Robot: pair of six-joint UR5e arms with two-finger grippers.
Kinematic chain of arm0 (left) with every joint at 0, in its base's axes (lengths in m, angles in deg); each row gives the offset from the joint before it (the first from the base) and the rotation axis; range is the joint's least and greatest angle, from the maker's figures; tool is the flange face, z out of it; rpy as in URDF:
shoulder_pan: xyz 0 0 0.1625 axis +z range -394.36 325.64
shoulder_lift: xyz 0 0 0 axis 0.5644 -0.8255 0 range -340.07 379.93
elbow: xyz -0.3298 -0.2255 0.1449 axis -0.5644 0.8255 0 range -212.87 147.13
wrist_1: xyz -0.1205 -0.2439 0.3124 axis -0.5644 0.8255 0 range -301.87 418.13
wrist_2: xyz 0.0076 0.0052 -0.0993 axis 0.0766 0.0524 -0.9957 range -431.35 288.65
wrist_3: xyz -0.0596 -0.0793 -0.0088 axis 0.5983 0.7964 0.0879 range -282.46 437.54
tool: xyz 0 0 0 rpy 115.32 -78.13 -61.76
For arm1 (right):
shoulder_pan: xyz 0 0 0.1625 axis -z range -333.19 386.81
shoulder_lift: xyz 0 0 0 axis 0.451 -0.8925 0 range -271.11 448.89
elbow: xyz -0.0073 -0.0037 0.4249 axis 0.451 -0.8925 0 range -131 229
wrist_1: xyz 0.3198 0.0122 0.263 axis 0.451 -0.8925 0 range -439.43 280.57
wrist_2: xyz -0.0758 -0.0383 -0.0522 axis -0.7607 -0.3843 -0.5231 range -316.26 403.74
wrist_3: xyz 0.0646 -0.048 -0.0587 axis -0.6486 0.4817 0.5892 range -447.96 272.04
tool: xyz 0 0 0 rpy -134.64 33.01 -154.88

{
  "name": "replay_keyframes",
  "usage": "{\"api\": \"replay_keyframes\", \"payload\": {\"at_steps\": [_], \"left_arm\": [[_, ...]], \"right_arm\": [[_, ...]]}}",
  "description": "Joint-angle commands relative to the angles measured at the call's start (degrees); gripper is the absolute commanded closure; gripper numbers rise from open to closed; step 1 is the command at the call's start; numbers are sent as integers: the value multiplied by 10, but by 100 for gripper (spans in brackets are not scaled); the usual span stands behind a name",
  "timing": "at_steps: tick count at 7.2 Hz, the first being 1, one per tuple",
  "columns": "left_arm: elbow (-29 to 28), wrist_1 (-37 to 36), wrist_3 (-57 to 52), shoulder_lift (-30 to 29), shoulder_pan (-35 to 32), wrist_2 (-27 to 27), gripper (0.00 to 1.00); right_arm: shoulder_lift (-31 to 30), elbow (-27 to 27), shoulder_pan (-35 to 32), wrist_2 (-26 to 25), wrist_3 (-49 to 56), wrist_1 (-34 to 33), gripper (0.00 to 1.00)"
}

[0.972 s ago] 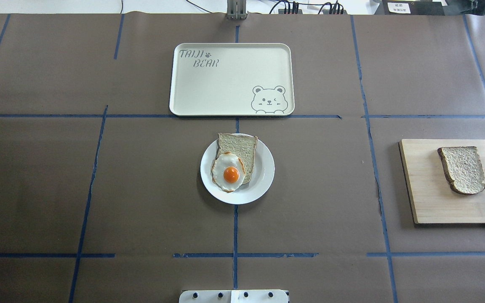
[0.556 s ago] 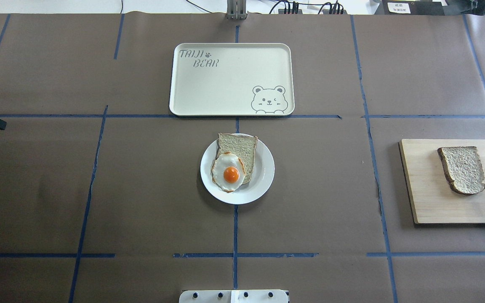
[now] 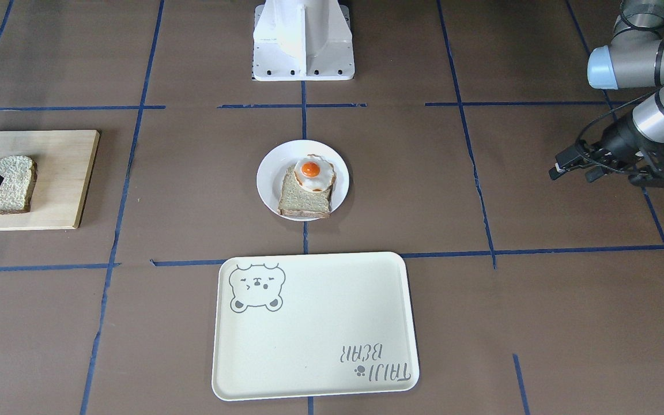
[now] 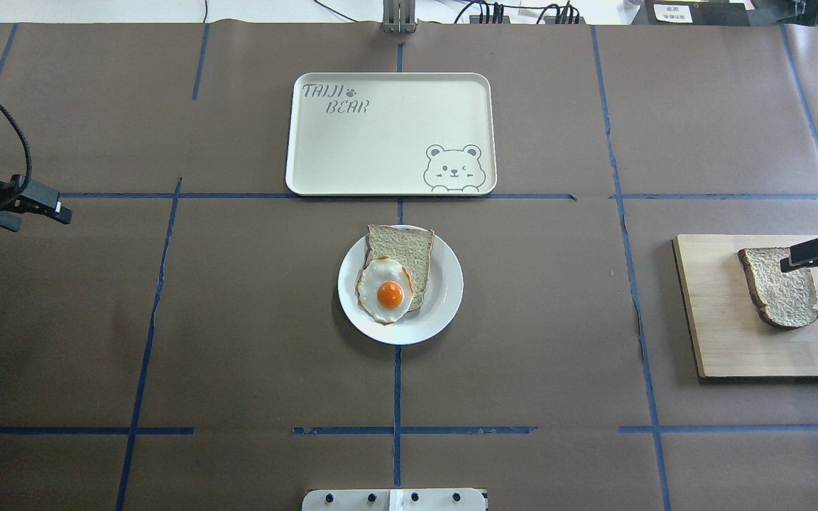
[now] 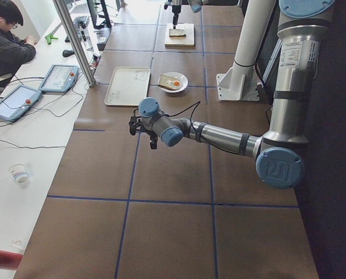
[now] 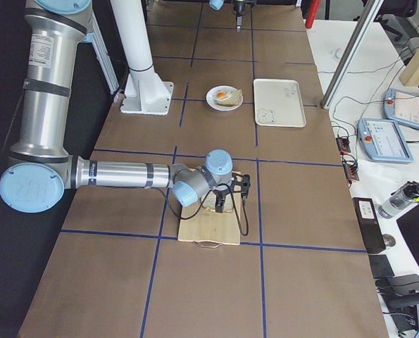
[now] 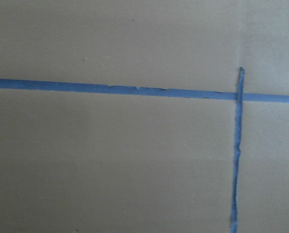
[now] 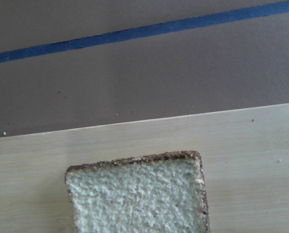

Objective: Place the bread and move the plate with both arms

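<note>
The right gripper grabs the bread by its crusted edge (image 8: 203,204) next, to place the bread on the plate.
The bread (image 4: 778,286) lies flat on a wooden board (image 4: 728,333) at the right; it also shows in the front view (image 3: 4,184) and fills the lower part of the right wrist view (image 8: 139,194). The white plate (image 4: 444,284) stands at the table's centre and holds a second slice (image 4: 405,248) with a fried egg (image 4: 385,289) on it. My right gripper (image 4: 810,264) hovers over the bread's far edge, fingers apart and empty. My left gripper (image 4: 29,213) hangs over bare table at the far left, fingers apart and empty, far from the plate.
A cream tray with a bear drawing (image 4: 380,135) lies just beyond the plate. The white pedestal base (image 3: 303,40) stands at the robot's side of the table. Blue tape lines cross the brown table cover. An operator (image 5: 7,40) sits at a side bench.
Both arms have come into the overhead view from the sides. The left gripper moved in from the left edge; the right gripper moved in over the bread on the board.
</note>
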Motion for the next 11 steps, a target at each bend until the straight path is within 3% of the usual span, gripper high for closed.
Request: {"api": "replay_keyframes", "payload": {"at_steps": [1, 2, 6, 7, 8, 9, 11], "left_arm": [[8, 5, 29, -9, 13, 0, 0], [8, 6, 29, -10, 13, 0, 0], [8, 6, 29, -10, 13, 1, 0], [8, 6, 29, -10, 13, 1, 0], [8, 6, 29, -10, 13, 1, 0], [8, 6, 29, -10, 13, 1, 0], [5, 6, 28, -10, 20, 2, 0]], "right_arm": [[2, -23, 10, -10, -8, 16, 3], [1, -23, 9, -17, -9, 16, 14], [-6, -24, 9, -21, -9, 14, 46], [-6, -24, 9, -21, -9, 14, 59], [-6, -23, 9, -27, -9, 14, 82], [-6, -23, 9, -28, -8, 14, 97], [-6, -21, 9, -28, -9, 15, 100]]}}
